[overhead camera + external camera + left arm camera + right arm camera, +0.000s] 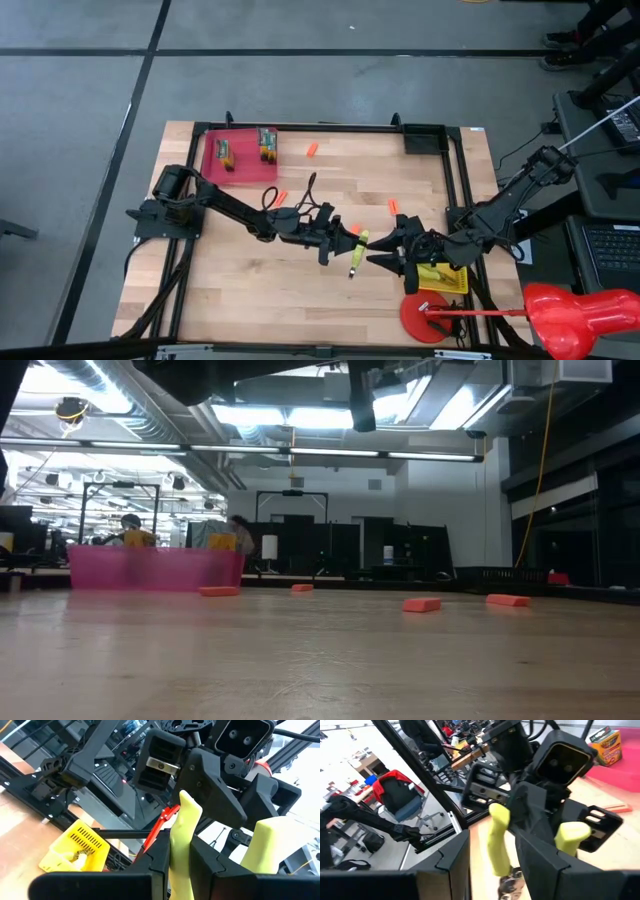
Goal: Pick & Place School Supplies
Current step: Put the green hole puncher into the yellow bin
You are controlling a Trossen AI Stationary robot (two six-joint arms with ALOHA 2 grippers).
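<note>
I should grab the hole puncher by a yellow-green handle (365, 237) with my right gripper next. Then it can go in the yellow mesh basket (456, 281).
A hole puncher with yellow-green handles hangs in the air at mid-table between my two grippers. My left gripper (340, 240) comes from the left and is shut on it. My right gripper (385, 255) faces it from the right, open. In the right wrist view its fingers stand on either side of one handle (496, 837); whether they touch it I cannot tell. A crayon box (267, 143) stands in the pink tray (240, 172). Orange stubby pieces (311, 149) (393, 206) (281, 196) lie loose on the wood. My left gripper (181, 857) pinches one yellow-green handle (182, 827) of the hole puncher between its two fingers, coming level from the table's left. The other handle (265, 845) stands free beside it. The hole puncher is lifted clear of the table.
The yellow mesh basket (445, 280) sits at the right edge under my right arm, with a red round thing (425, 315) near it. The pink tray is at the far left corner. The low view shows orange pieces (421, 604) (508, 600) on bare wood.
</note>
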